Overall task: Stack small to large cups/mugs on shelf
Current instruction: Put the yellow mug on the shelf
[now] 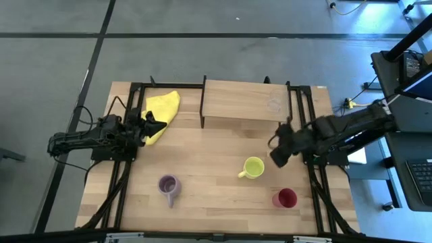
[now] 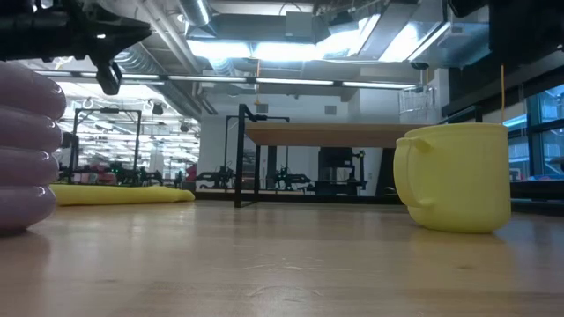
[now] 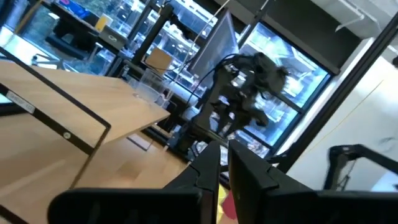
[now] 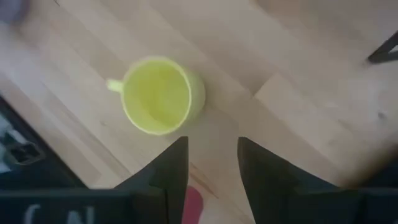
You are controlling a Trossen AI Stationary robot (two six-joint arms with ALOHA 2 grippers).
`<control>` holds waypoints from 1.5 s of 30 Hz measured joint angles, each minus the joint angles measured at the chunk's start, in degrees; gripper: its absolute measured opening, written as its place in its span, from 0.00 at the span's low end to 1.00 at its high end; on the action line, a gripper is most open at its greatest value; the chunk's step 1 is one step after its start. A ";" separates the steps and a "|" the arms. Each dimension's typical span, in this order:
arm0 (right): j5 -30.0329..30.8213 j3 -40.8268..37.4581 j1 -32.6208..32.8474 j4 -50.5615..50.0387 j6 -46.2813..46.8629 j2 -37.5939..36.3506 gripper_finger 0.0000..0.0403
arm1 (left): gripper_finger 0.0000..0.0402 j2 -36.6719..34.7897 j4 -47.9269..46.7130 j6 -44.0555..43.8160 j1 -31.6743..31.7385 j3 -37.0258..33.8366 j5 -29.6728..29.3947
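Observation:
My right gripper grabs the yellow-green mug by its rim (image 1: 262, 167) next, to stack the mug on the shelf (image 1: 243, 101).
The shelf (image 1: 243, 101) stands at the table's far middle, with the tiny clear glass (image 1: 273, 104) standing on its right part. The yellow-green mug (image 1: 253, 167), the lilac mug (image 1: 169, 185) and the dark red cup (image 1: 285, 198) stand upright on the table. My right gripper (image 1: 278, 156) is open and empty, above the table just right of the yellow-green mug (image 4: 163, 94), which lies beyond its fingertips (image 4: 211, 142). My left gripper (image 1: 154, 125) is slightly open and empty at the left, beside the yellow cloth (image 1: 162, 108).
The yellow cloth lies at the table's far left, next to the shelf's left legs. Black frame rails (image 1: 125, 182) run along both table sides. In the low view the lilac mug (image 2: 22, 150) and the yellow-green mug (image 2: 458, 176) stand close to the camera.

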 joint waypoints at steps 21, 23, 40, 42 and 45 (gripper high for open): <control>11.67 -0.07 10.33 6.77 31.69 21.88 0.35 | 0.07 0.00 -3.64 0.45 0.02 0.00 -1.53; 11.55 -0.54 10.64 7.03 34.40 22.80 0.35 | 0.07 0.00 -3.64 0.45 0.00 0.00 -1.54; 7.90 -9.27 10.37 19.40 42.09 23.03 0.32 | 0.07 0.00 -3.75 0.50 0.00 0.02 -1.53; 7.37 -9.33 10.37 19.34 42.19 23.05 0.29 | 0.07 0.00 -4.13 0.52 0.00 0.02 -1.53; 7.38 -9.32 10.40 19.34 42.06 23.04 0.24 | 0.07 0.00 -4.96 0.52 0.02 0.02 -1.53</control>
